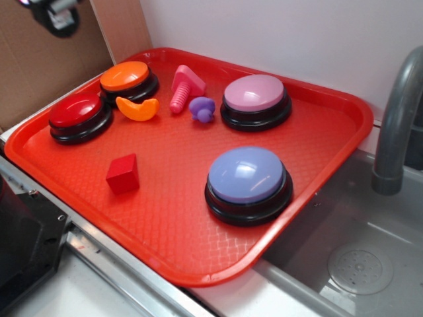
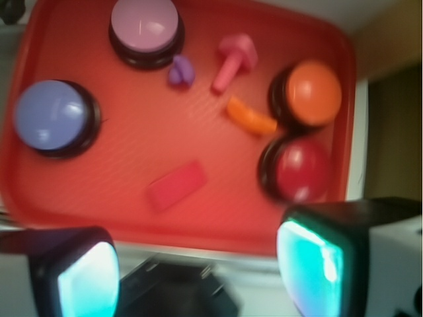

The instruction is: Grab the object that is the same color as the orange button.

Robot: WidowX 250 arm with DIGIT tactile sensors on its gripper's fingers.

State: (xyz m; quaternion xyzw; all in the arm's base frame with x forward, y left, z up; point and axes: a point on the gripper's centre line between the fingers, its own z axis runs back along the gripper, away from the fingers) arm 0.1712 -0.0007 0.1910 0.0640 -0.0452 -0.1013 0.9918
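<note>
I should next grab the small glossy orange crescent by its curved body, so that my gripper picks out the object matching the orange button.
A small glossy orange crescent lies on the red tray, just in front of the orange button on its black base. In the wrist view the crescent lies left of the orange button. My gripper is open and empty, high above the tray's near edge, its pads wide apart. In the exterior view only a bit of the gripper shows at the top left corner, far above the tray.
On the tray also stand a red button, a pink button and a blue-violet button. A red cube, a pink bolt and a small purple piece lie between them. A sink and grey faucet are at right.
</note>
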